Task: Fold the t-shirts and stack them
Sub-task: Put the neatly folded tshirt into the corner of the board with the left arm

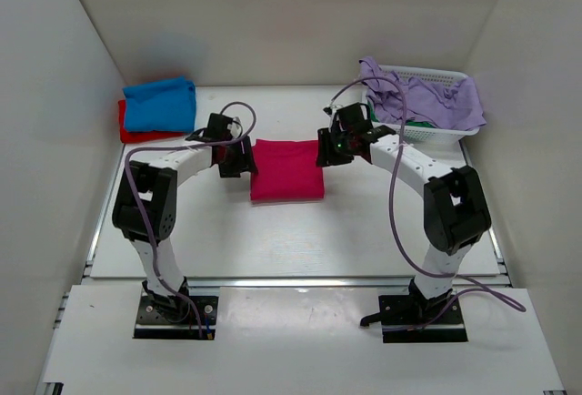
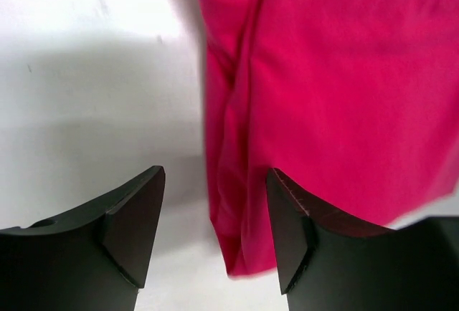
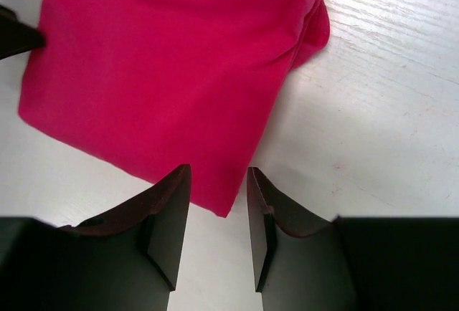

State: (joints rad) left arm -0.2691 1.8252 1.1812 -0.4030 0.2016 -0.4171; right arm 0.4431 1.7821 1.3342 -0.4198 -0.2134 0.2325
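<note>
The shirt's edge [image 1: 254,157] [image 2: 231,211] lies between my fingers, but they are still above it, so it is too early to close. My left gripper should move about 4 cm to the right and lower about 3 cm first, then close on it.
A crimson-pink t-shirt [image 1: 286,170] lies folded into a rectangle on the white table. My left gripper [image 1: 238,160] is at its left edge, open, with the shirt's folded edge [image 2: 244,153] between the fingers. My right gripper [image 1: 326,151] is at its lower right corner, open, with the shirt's corner [image 3: 215,182] between the fingers. A folded blue t-shirt [image 1: 160,104] lies on a red t-shirt [image 1: 135,130] at the back left.
A white slatted basket [image 1: 435,126] at the back right holds lavender cloth [image 1: 420,96] and something green. White walls enclose the table on three sides.
</note>
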